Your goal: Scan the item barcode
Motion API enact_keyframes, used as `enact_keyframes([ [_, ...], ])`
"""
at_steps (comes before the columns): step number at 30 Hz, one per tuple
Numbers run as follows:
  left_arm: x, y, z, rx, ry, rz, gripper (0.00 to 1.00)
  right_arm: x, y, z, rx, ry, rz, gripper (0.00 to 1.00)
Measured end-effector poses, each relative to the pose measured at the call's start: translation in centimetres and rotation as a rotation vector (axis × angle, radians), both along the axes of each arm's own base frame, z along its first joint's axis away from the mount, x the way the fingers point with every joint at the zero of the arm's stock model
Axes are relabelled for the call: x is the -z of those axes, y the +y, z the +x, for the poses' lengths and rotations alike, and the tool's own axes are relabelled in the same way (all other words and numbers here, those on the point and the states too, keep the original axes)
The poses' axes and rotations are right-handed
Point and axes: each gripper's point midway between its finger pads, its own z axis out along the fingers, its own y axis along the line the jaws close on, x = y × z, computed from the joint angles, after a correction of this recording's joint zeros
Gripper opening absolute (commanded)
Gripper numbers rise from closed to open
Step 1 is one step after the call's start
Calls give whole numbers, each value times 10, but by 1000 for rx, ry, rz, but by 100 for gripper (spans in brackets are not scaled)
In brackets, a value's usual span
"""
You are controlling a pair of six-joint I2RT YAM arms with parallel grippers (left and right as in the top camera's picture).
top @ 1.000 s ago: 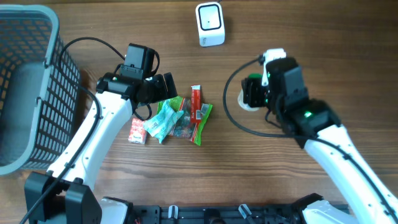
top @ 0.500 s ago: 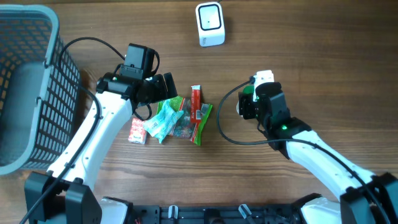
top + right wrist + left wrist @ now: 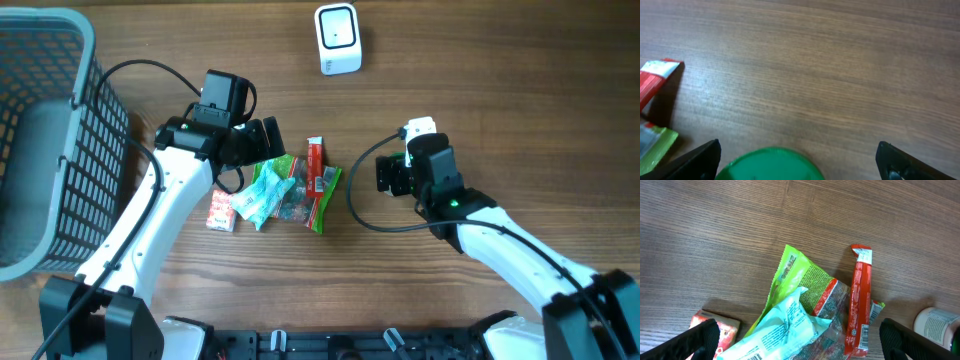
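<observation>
The white bottle is next for my right gripper to grab across opposite sides just below its green lid. The label will then stay uncovered for scanning.
A pile of items lies mid-table: a pale teal packet (image 3: 785,330) with a barcode, a green packet (image 3: 800,280), a red stick packet (image 3: 859,300) and a small red box (image 3: 722,325). My left gripper (image 3: 802,341) hangs open just above this pile (image 3: 285,190), holding nothing. A white bottle (image 3: 939,325) with a green lid (image 3: 771,165) stands right of the pile. My right gripper (image 3: 797,162) is directly over it, jaws wide open on either side of the lid without touching it. The white scanner (image 3: 337,38) stands at the table's far edge.
A dark mesh basket (image 3: 45,130) fills the left side of the table. The right arm (image 3: 500,235) reaches in from the lower right, its cable looping beside the pile. Bare wood lies between the pile and the scanner.
The right arm has come down lower over the bottle. Its jaws, earlier partly open, now stand wide apart. The left arm has not moved.
</observation>
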Motion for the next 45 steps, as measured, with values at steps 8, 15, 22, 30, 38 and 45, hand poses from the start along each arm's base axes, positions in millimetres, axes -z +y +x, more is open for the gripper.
enact_keyframes([
  [8, 0, 0, 0, 0, 0, 0, 100, -74, 7, -1, -62, 86, -35, 100],
  [15, 0, 0, 0, 0, 0, 0, 100, -143, 23, -15, -155, 171, 27, 100],
  [22, 0, 0, 0, 0, 0, 0, 100, -58, 18, -24, -157, 527, -9, 100],
  [30, 0, 0, 0, 0, 0, 0, 100, 5, 20, -21, -148, 682, -49, 98],
  [38, 0, 0, 0, 0, 0, 0, 100, 21, 12, -29, -134, 719, -82, 96],
  [45, 0, 0, 0, 0, 0, 0, 100, 33, 9, -30, -136, 706, -100, 82],
])
